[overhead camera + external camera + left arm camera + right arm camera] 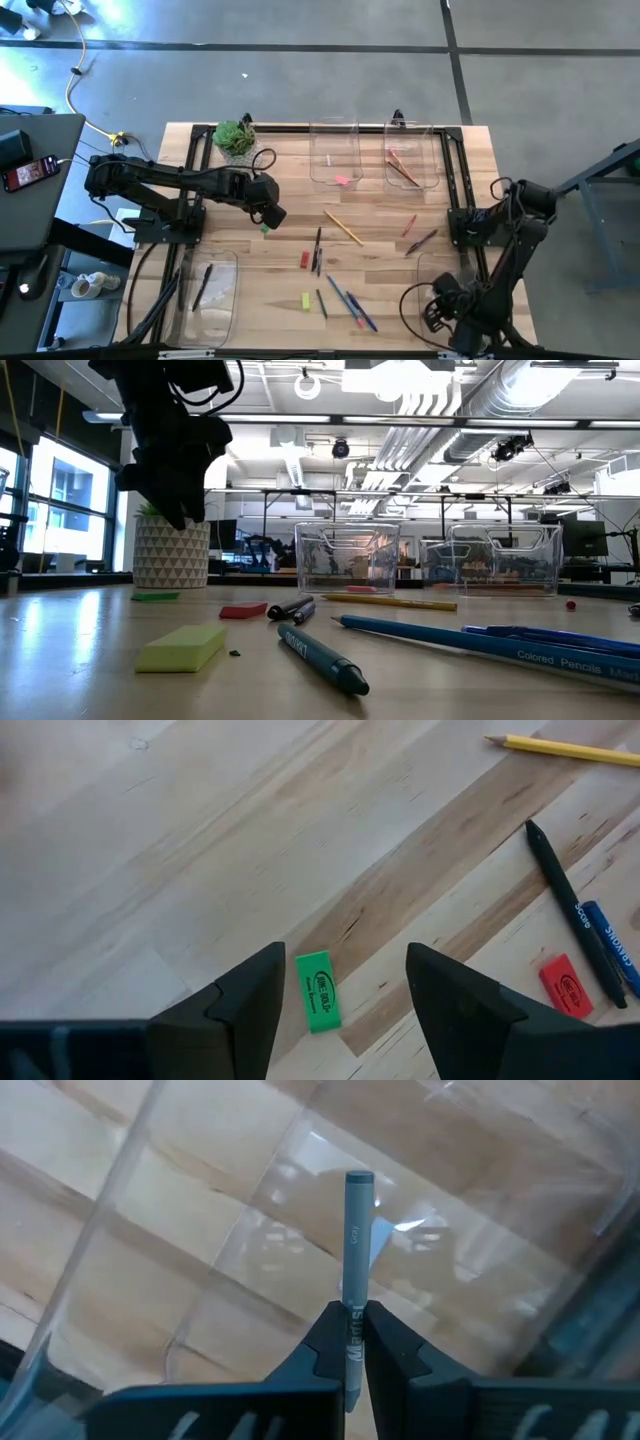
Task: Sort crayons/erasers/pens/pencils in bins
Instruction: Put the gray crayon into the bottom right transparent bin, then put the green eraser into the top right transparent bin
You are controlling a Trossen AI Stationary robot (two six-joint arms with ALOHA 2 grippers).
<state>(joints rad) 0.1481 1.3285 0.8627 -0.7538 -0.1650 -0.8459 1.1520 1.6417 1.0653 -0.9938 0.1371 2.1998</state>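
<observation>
My left gripper grips the green eraser by its long narrow sides next, to sort it into the eraser bin.
A green eraser [318, 990] lies flat on the wooden table [250, 250]. My left gripper [345, 960] hovers over it, open, one finger on either side and not touching; this gripper [268, 214] is at the table's left middle. My right gripper [355, 1325], at the near right [440, 306], is shut on a grey stick [358, 1250] over the near right bin [447, 272]. A yellow pencil [343, 228], a red eraser [305, 260] and a yellow-green eraser [306, 300] lie on the table. My right gripper pinches the grey stick between its two fingers, at the printed part [355, 1342] toward the stick's pointed end. The fingers come from above, pointing down, and lie across the stick. The stick is held roughly level between them, its free end [359, 1179] over the bin's clear floor.
Two bins [335, 155] [412, 158] stand at the far edge, one holding a pink eraser [343, 180]. A near left bin [205, 290] holds a dark stick. Pens and blue pencils [350, 300] lie mid-table. A potted plant [235, 137] stands far left.
</observation>
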